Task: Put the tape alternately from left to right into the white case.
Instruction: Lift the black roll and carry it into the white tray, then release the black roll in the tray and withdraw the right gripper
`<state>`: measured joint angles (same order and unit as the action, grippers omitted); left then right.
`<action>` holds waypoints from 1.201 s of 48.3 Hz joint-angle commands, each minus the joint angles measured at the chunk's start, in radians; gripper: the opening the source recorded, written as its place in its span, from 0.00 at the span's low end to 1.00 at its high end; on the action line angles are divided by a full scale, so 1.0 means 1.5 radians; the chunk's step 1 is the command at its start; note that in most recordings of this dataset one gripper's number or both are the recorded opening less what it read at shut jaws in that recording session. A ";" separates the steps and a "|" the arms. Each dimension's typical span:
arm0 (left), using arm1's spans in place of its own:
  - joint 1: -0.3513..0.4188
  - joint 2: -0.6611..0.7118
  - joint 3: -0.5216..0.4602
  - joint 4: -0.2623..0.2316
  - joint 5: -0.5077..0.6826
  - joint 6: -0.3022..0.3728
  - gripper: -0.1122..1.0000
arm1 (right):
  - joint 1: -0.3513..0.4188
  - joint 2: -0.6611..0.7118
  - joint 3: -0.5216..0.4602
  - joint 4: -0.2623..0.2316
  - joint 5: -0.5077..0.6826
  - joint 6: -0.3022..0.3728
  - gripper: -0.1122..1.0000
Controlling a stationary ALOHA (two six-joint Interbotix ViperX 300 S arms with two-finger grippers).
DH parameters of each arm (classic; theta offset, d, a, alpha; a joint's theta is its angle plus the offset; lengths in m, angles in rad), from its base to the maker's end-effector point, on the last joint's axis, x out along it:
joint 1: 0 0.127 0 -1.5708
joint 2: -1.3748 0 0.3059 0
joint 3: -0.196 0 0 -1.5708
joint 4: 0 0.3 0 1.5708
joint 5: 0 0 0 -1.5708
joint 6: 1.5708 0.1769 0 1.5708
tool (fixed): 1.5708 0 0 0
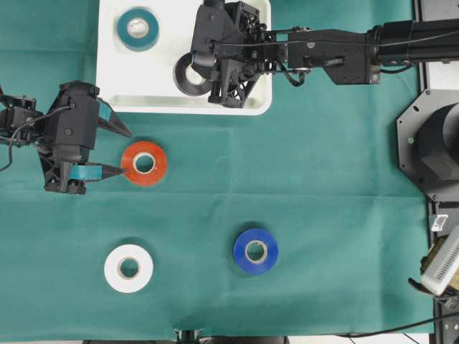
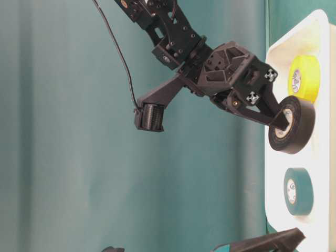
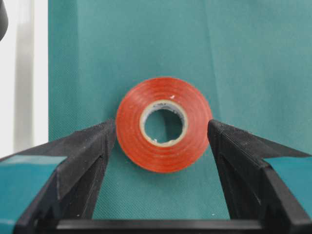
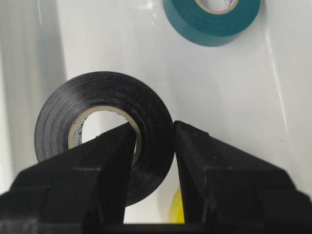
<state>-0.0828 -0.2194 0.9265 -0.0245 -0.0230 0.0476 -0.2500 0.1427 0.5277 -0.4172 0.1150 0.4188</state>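
Observation:
The black tape is inside the white case's rim and over the white case's bottom, so it would rest there and my right gripper should release it now.
My right gripper (image 1: 199, 72) is shut on the black tape (image 1: 188, 77), one finger through its core and one outside, holding it just above the white case (image 1: 185, 106). The black tape (image 4: 105, 131) fills the right wrist view and hangs tilted in the table-level view (image 2: 292, 125). A teal tape (image 1: 138, 29) and a yellow tape (image 2: 303, 77) lie in the case. My left gripper (image 1: 120, 152) stands open around the red-orange tape (image 1: 144, 163), whose ring (image 3: 164, 124) sits flat on the cloth between the fingertips. White tape (image 1: 128, 268) and blue tape (image 1: 255, 251) lie nearer the front.
A green cloth (image 1: 323, 201) covers the table. The right arm (image 1: 344, 50) stretches across the case's far right. A black robot base (image 1: 430, 143) stands at the right edge.

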 commanded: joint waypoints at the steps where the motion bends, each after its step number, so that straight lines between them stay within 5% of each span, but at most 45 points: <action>1: -0.001 -0.010 -0.006 -0.002 -0.003 0.000 0.78 | 0.001 -0.010 -0.014 -0.001 -0.007 -0.001 0.11; 13: -0.001 -0.010 -0.006 -0.002 -0.003 0.000 0.78 | 0.001 -0.010 -0.014 -0.001 -0.007 0.000 0.14; 25: -0.001 -0.010 -0.006 -0.001 -0.003 0.000 0.78 | 0.001 -0.010 -0.012 -0.001 -0.007 0.002 0.69; 58: -0.002 -0.010 -0.005 -0.002 -0.002 0.001 0.78 | 0.025 -0.028 -0.007 -0.001 -0.007 0.003 0.69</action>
<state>-0.0828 -0.2194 0.9265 -0.0245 -0.0230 0.0476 -0.2255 0.1411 0.5262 -0.4172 0.1104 0.4218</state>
